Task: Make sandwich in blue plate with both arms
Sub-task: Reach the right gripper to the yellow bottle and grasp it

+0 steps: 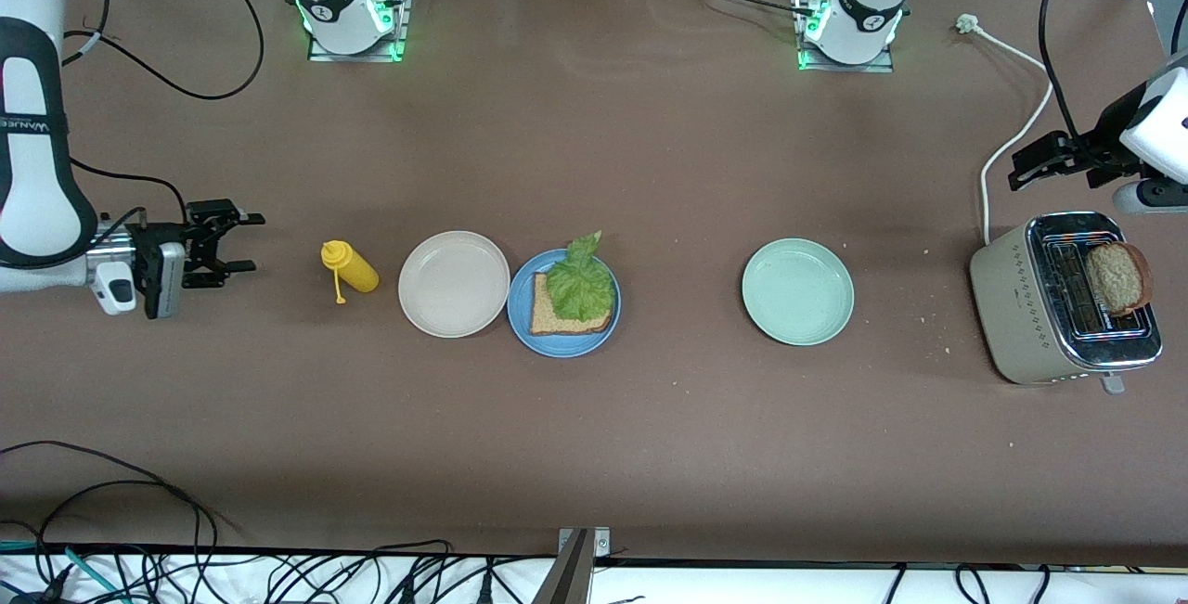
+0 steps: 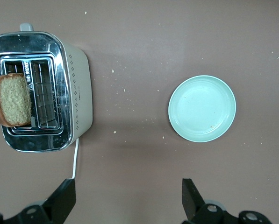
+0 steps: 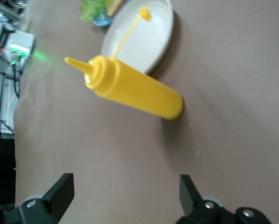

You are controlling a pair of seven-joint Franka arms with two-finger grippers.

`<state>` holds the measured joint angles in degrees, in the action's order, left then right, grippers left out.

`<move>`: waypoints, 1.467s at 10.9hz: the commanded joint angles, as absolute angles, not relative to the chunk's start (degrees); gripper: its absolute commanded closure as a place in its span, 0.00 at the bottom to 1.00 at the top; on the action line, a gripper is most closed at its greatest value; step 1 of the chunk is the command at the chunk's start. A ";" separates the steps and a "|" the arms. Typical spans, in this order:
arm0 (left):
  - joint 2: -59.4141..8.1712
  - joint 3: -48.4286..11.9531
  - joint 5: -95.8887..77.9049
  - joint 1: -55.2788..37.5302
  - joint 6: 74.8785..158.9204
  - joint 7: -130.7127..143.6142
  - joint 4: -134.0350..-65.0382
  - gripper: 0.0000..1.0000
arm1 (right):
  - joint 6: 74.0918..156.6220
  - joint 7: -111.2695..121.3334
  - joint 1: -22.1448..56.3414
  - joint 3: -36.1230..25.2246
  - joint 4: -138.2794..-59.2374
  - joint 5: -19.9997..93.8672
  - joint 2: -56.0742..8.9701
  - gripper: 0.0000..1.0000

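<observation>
The yellow bottle's nozzle should stay free to point at the sandwich, so my right gripper will next grab the bottle by its round body.
The blue plate lies mid-table and holds a brown bread slice with a green lettuce leaf on top. A second bread slice stands up out of the toaster at the left arm's end of the table. My left gripper hangs open and empty above the table beside the toaster. My right gripper is open and empty at the right arm's end, beside the yellow bottle. A scrap of lettuce shows at the edge of the right wrist view.
A yellow squeeze bottle stands upright next to a beige plate, which touches the blue plate. A pale green plate sits between the blue plate and the toaster. The toaster's white cable runs toward the left arm's base.
</observation>
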<state>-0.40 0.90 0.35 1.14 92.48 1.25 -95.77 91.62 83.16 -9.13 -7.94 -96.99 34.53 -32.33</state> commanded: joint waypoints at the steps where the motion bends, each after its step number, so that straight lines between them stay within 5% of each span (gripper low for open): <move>1: 0.44 0.79 -0.44 1.58 93.25 -0.09 -96.59 0.00 | 87.55 97.61 -8.79 -7.30 -96.07 42.17 -36.73 0.00; 12: 0.35 0.70 -0.44 1.58 93.25 -0.09 -96.59 0.00 | 89.38 125.05 -8.70 -3.16 -94.66 51.57 -42.45 0.03; 14: 0.35 0.79 -0.44 1.67 93.25 -0.09 -96.59 0.00 | 89.30 125.86 -8.70 -2.38 -94.66 52.38 -42.71 0.26; 15: 0.35 0.79 -0.44 1.58 93.16 -0.09 -96.59 0.00 | 89.30 125.34 -8.70 -2.37 -94.66 52.21 -42.71 0.64; 16: 0.35 0.79 -0.44 1.58 93.16 -0.09 -96.59 0.00 | 89.30 124.90 -8.70 -2.37 -94.66 51.68 -42.71 0.82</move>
